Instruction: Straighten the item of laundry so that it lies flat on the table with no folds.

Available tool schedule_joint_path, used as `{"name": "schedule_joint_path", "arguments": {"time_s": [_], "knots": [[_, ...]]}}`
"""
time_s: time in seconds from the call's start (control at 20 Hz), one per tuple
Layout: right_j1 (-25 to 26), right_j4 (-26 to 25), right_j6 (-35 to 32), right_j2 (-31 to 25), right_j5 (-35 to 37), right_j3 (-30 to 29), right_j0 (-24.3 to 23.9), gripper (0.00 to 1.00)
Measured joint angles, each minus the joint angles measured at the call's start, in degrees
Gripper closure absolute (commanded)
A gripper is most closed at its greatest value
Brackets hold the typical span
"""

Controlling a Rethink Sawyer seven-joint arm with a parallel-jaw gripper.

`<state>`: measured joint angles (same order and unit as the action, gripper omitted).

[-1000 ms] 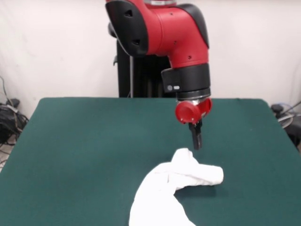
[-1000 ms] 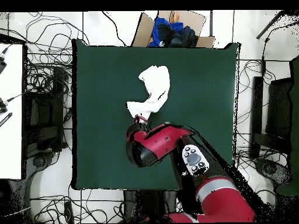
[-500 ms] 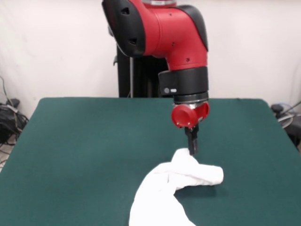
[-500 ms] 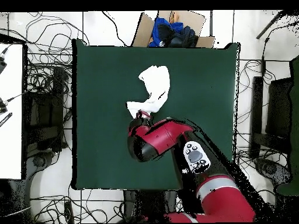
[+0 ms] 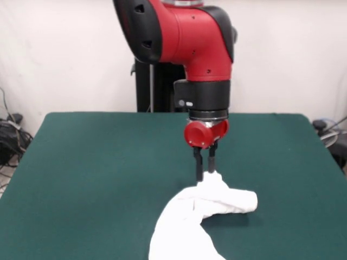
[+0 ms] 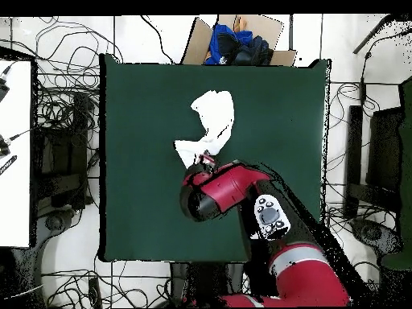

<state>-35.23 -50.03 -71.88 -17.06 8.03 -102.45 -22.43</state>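
Observation:
My gripper pinches that raised peak (image 5: 212, 177) next, since the T-shirt's highest fold stands in a peak while the rest lies slack.
The item of laundry (image 5: 200, 216) is a white T-shirt, crumpled into a bent, rolled shape on the dark green table (image 5: 97, 162); only plain white cloth shows. In the overhead view the item of laundry (image 6: 211, 122) lies above the table's (image 6: 137, 161) middle. My gripper (image 5: 205, 172) hangs straight down at the shirt's far top corner, its two black fingers apart and open, with the tips level with the cloth's highest fold. In the overhead view the arm covers most of the gripper (image 6: 207, 156) at the shirt's lower edge.
A cardboard box with blue cloth (image 6: 237, 44) sits beyond the table's top edge in the overhead view. Cables run over the floor around the table, and a white surface (image 6: 14, 153) stands at the left.
The gripper has shifted left in the front view, at about the same height, to the shirt's far corner. Its fingers now show apart. The shirt has not moved.

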Motion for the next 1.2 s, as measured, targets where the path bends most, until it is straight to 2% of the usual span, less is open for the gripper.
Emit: {"name": "schedule_joint_path", "arguments": {"time_s": [0.6,1.2], "knots": [[0.0,0.0,0.0,-0.1,2.7,0.0,-1.7,0.00],[1.4,0.0,0.0,-1.3,2.7,0.0,-6.6,0.00]]}}
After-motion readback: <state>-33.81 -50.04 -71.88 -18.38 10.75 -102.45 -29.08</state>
